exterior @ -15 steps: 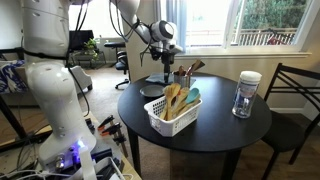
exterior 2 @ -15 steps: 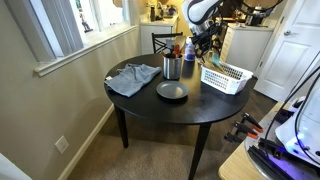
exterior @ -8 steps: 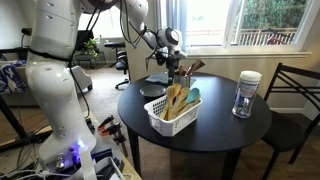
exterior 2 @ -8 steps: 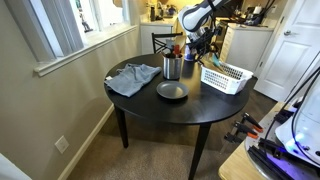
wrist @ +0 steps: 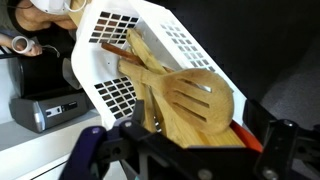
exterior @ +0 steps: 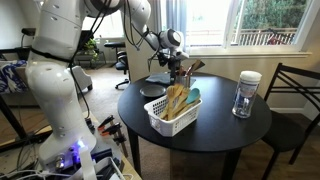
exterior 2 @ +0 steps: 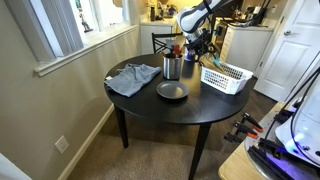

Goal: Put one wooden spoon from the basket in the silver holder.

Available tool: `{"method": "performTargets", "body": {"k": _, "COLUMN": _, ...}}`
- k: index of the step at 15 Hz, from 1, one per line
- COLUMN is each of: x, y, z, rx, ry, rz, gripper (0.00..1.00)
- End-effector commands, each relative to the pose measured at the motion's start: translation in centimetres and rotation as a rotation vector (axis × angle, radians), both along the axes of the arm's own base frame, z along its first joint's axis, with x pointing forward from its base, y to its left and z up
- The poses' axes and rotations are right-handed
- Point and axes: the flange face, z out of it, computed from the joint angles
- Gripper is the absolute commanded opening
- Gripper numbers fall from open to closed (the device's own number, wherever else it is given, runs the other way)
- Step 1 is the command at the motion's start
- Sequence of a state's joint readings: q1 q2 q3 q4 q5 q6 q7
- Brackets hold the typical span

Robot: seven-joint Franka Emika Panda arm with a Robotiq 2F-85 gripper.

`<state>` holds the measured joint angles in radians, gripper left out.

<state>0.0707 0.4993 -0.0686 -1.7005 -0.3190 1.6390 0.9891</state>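
Note:
The robot will next grab the pale slotted wooden spatula's broad head with its gripper, so that the spatula's handle goes into the silver holder first.
The white slotted basket stands mid-table and holds several wooden utensils and a teal one. It also shows in the other exterior view. The silver holder stands behind it near a dark plate, with brown handles sticking out of it. My gripper hangs above the table between holder and basket, open and empty. In the wrist view the basket fills the middle of the frame. A pale slotted wooden spatula lies between my fingers, and a slim darker brown handle lies further in.
A dark round plate lies by the holder. A canister with a white lid stands on the table's right side. A grey cloth lies on the table. A chair stands beside the table.
My gripper has come down a little and moved closer to the holder and basket. Nothing on the table has moved.

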Motion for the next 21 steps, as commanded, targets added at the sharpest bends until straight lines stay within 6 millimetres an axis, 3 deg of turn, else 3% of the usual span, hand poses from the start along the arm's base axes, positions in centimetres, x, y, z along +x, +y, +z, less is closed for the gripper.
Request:
{"method": "performTargets", "body": {"k": 1, "x": 0.34, "y": 0.06, "z": 0.39, "rx": 0.006, "ry": 0.018, "rz": 0.002, "gripper": 1.0}}
{"method": "performTargets", "body": {"k": 15, "x": -0.2, "y": 0.01, "z": -0.07, "rx": -0.091, "ry": 0.214, "rz": -0.041, "gripper": 1.0}}
{"method": "performTargets", "body": {"k": 16, "x": -0.09, "y": 0.05, "z": -0.14, "rx": -0.087, "ry": 0.198, "rz": -0.031, "gripper": 0.75}}
{"method": "performTargets", "body": {"k": 17, "x": -0.08, "y": 0.08, "z": -0.19, "rx": -0.084, "ry": 0.197, "rz": -0.027, "gripper": 0.73}}
{"method": "performTargets", "body": {"k": 21, "x": 0.0, "y": 0.18, "z": -0.14, "rx": -0.076, "ry": 0.188, "rz": -0.021, "gripper": 0.45}}
